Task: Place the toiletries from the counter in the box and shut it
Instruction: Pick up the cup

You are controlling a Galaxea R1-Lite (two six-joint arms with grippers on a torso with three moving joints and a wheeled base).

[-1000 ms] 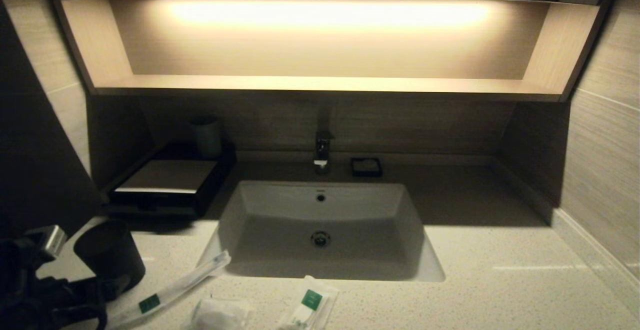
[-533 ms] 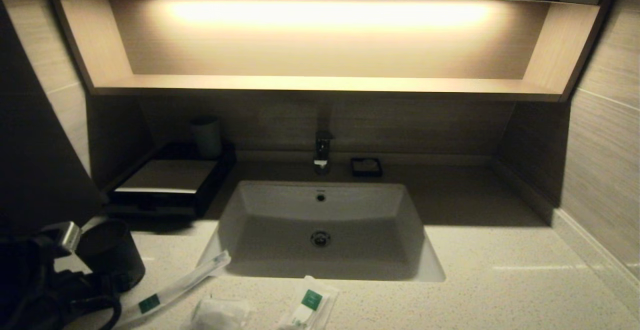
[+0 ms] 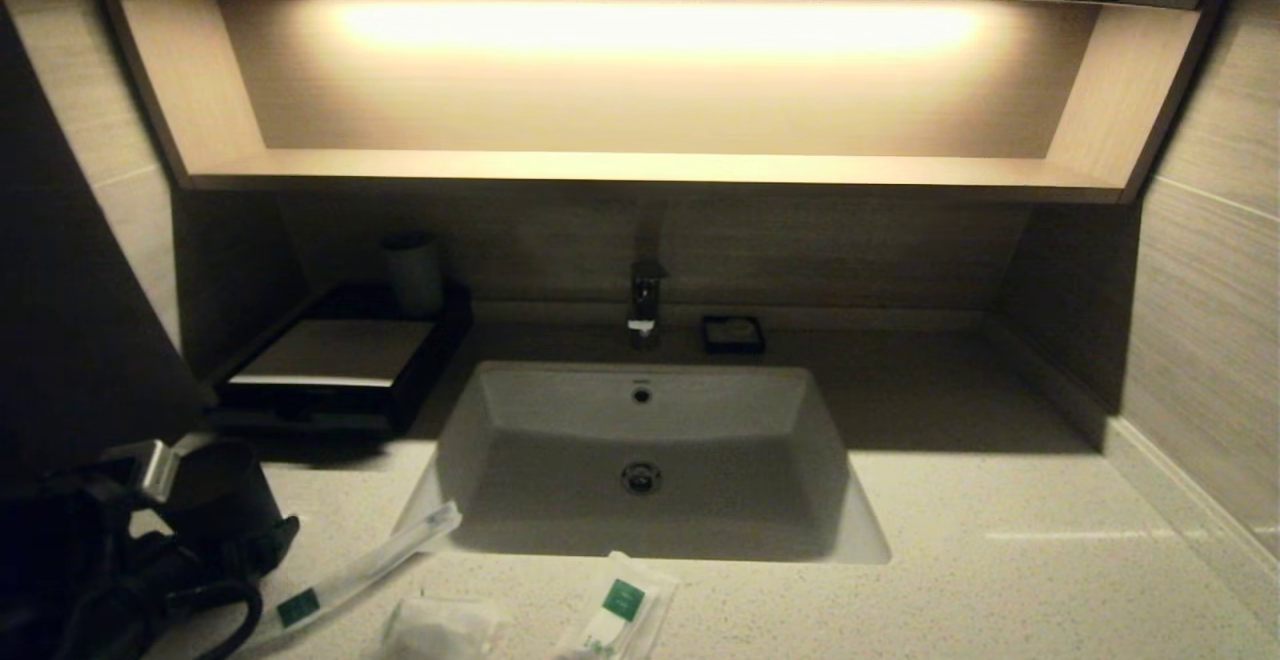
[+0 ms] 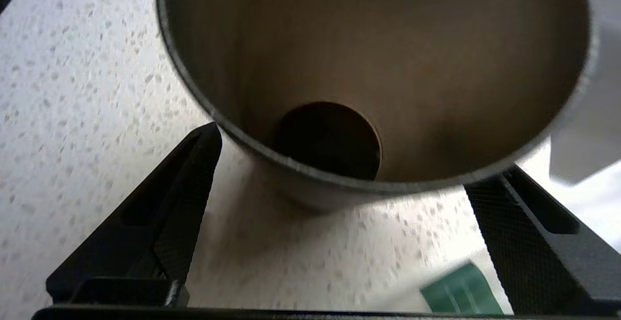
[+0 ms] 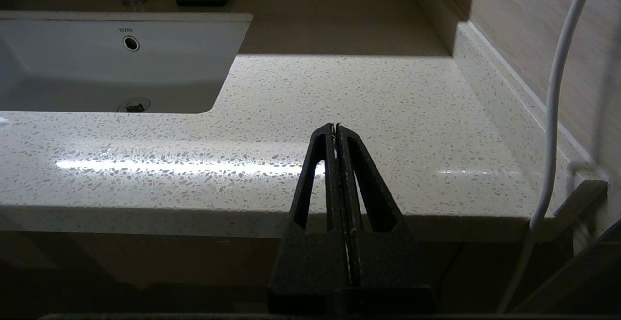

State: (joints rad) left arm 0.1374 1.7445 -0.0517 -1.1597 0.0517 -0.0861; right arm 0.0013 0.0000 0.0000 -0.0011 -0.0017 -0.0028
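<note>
My left gripper should lower about 1 cm next and only then close on the cup, since its fingers reach just the dark cup's near rim, short of the dark cup's middle.
A dark cup stands on the counter at the front left. My left gripper is open, with one finger on each side of the cup; its fingertips are below the rim and apart from it. A long toothbrush packet, a white pouch and a packet with a green label lie along the front edge. The black box with a light top sits at the back left. My right gripper is shut and empty, low by the counter's front right edge.
A white sink fills the middle, with a faucet and a soap dish behind it. A second cup stands behind the box. A white cable hangs by the right wall.
My left arm has moved right and forward, so its fingers now straddle the dark cup. The packets and the right arm have not moved.
</note>
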